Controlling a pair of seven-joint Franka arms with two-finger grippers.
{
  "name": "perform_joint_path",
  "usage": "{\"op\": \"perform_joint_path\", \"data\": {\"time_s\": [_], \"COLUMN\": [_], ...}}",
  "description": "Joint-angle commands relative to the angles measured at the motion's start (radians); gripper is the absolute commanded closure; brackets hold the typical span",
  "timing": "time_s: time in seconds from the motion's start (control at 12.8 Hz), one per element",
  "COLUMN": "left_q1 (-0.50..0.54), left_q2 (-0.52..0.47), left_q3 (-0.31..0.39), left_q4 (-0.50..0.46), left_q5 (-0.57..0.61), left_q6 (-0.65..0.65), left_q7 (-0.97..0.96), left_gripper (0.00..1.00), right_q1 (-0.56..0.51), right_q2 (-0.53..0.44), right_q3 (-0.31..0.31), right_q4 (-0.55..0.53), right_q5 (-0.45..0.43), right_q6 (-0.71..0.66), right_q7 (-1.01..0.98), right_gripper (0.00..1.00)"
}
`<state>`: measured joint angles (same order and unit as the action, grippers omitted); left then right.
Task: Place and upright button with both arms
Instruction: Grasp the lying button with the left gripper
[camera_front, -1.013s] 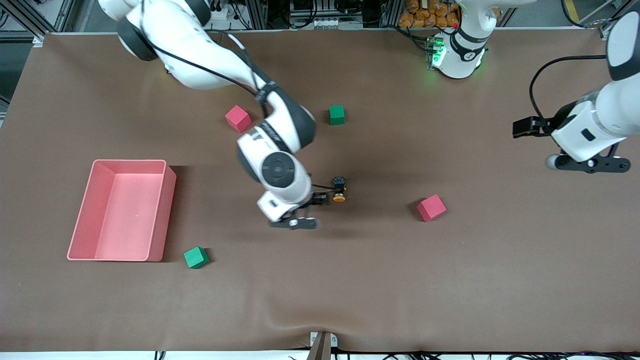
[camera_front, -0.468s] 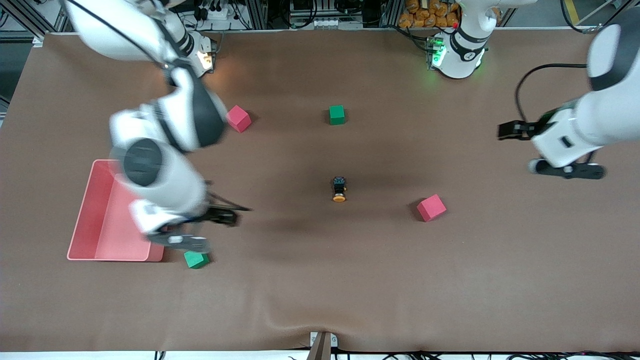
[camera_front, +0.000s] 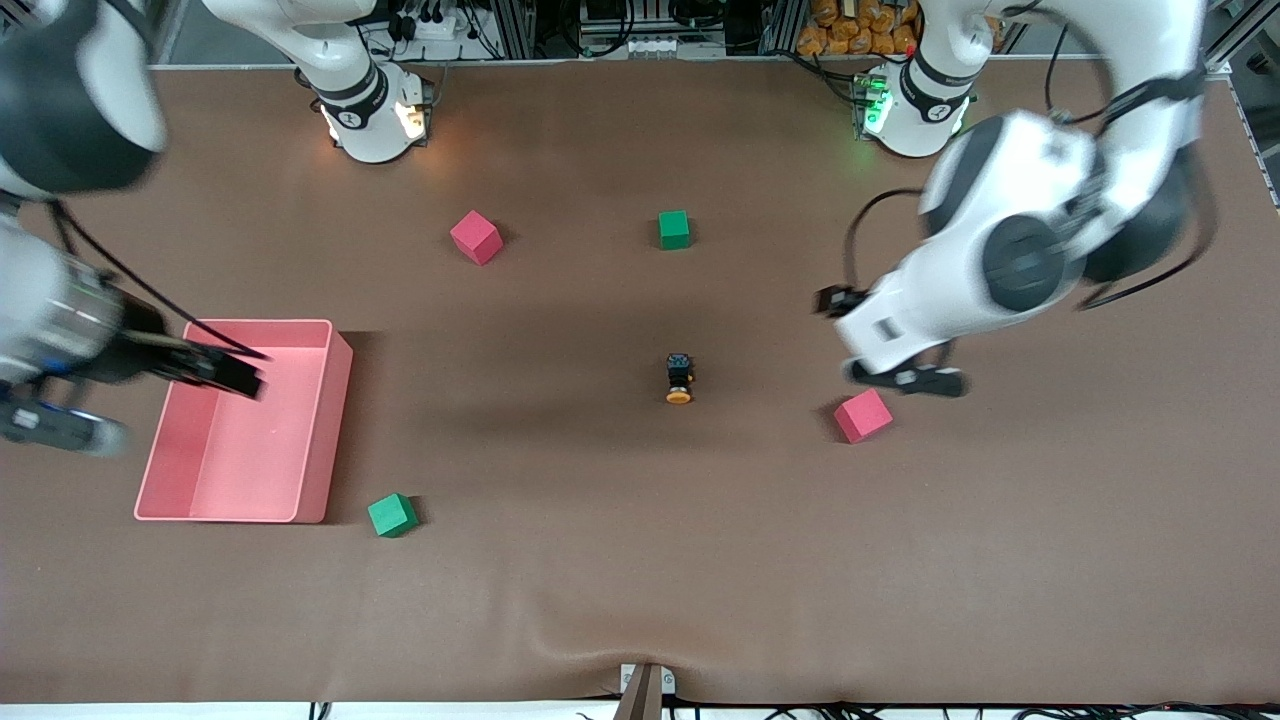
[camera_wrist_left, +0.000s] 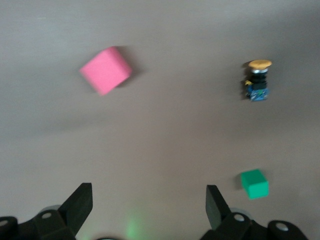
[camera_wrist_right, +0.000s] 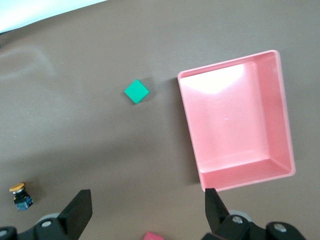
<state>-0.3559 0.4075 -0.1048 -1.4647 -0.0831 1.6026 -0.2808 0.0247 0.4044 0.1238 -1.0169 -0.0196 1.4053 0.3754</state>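
The button's orange cap (camera_front: 678, 395) has to stay free to face upright. My left gripper should grip the button's dark body with the blue base next.
The button (camera_front: 679, 378) lies on its side mid-table, orange cap toward the front camera, dark body away from it. Nothing holds it. It also shows in the left wrist view (camera_wrist_left: 257, 80) and the right wrist view (camera_wrist_right: 20, 196). My left gripper (camera_front: 832, 300) is open and empty, up over the table between the button and the left arm's end, close to a pink cube (camera_front: 862, 415). Its fingers (camera_wrist_left: 80, 205) stand wide apart. My right gripper (camera_front: 235, 372) is open and empty over the pink bin (camera_front: 335, 400); its fingers (camera_wrist_right: 215, 202) are also wide apart.
A pink cube (camera_front: 476, 237) and a green cube (camera_front: 674, 229) sit farther from the front camera than the button. A green cube (camera_front: 392, 515) lies beside the bin's near corner. The bin (camera_wrist_right: 282, 125) holds nothing.
My right gripper has left the button and swung away to over the pink bin. My left arm has swung in from its end toward the button. The button has stayed lying on its side.
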Motion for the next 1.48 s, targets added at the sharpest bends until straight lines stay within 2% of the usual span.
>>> {"op": "perform_joint_path", "data": {"time_s": [0.0, 0.08, 0.23, 0.31, 0.39, 0.7, 0.94, 1.17, 1.25, 1.4], "left_q1": [-0.092, -0.115, -0.170, -0.179, -0.183, -0.242, -0.255, -0.264, -0.264, -0.267], "left_q2": [0.114, 0.158, 0.249, 0.286, 0.328, 0.438, 0.459, 0.494, 0.504, 0.513], "left_q3": [0.008, 0.005, 0.005, 0.005, 0.005, 0.005, 0.005, 0.005, 0.005, 0.005], "left_q4": [0.047, 0.047, 0.049, 0.063, 0.098, 0.196, 0.195, 0.193, 0.193, 0.192], "left_q5": [-0.012, -0.017, -0.039, -0.041, -0.043, -0.043, -0.047, -0.078, -0.083, -0.083], "left_q6": [0.069, 0.106, 0.215, 0.282, 0.316, 0.338, 0.339, 0.358, 0.358, 0.353], "left_q7": [-0.078, -0.093, -0.151, -0.196, -0.228, -0.348, -0.350, -0.348, -0.348, -0.348], "left_gripper": [0.00, 0.00, 0.00, 0.00, 0.00, 0.00, 0.01, 0.11, 0.19, 0.21], "right_q1": [-0.009, -0.025, -0.051, -0.052, -0.048, -0.045, -0.009, 0.000, 0.001, 0.006], "right_q2": [-0.161, -0.241, -0.411, -0.474, -0.496, -0.475, -0.395, -0.392, -0.392, -0.392], "right_q3": [-0.050, -0.084, -0.101, -0.102, -0.104, -0.107, -0.134, -0.145, -0.147, -0.150], "right_q4": [-0.145, -0.242, -0.467, -0.549, -0.574, -0.551, -0.435, -0.434, -0.433, -0.431], "right_q5": [0.013, 0.015, 0.030, 0.030, 0.029, 0.030, 0.024, 0.030, 0.030, 0.032], "right_q6": [-0.015, 0.000, 0.090, 0.116, 0.121, 0.126, 0.110, 0.112, 0.112, 0.112], "right_q7": [-0.096, -0.165, -0.188, -0.191, -0.191, -0.202, -0.202, -0.202, -0.202, -0.202], "right_gripper": [0.00, 0.00, 0.00, 0.00, 0.00, 0.00, 0.00, 0.00, 0.00, 0.00]}}
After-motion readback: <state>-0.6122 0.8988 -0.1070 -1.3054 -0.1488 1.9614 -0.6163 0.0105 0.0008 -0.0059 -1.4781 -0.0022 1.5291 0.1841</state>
